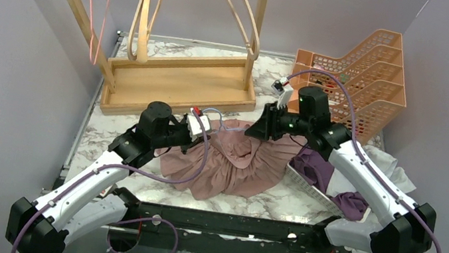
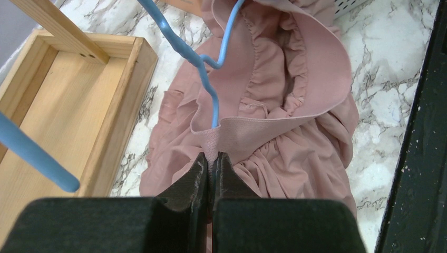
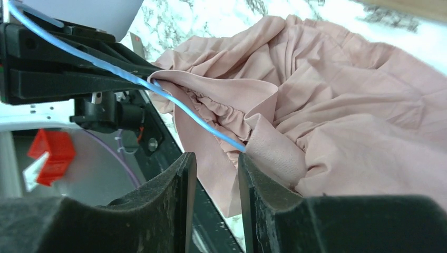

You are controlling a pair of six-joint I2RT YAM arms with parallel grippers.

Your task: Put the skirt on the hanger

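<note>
My right gripper will next grab the blue hanger's end alone, without the skirt. My left gripper is then free to place the waistband at the hanger's other end.
The pink skirt [image 1: 249,167] lies crumpled on the marble table between my two arms. My left gripper [image 1: 211,128] is shut on the skirt's waistband [image 2: 248,132], pinching its edge between the fingertips [image 2: 213,158]. A thin blue hanger [image 2: 182,47] runs down inside the waist opening and ends behind the band just above the left jaws. My right gripper [image 1: 253,131] is open at the skirt's far side. In the right wrist view its jaws [image 3: 217,163] stand apart, and the blue hanger wire [image 3: 200,118] ends at a fold of skirt [image 3: 342,105] by the right finger.
A wooden rack [image 1: 181,83] with wooden hangers [image 1: 149,8] and a pink wire hanger [image 1: 95,6] stands at the back. Orange stacked trays [image 1: 364,73] are at the back right. A white basket [image 1: 313,190] holds purple clothes [image 1: 316,167]. A black frame [image 1: 227,224] runs along the near edge.
</note>
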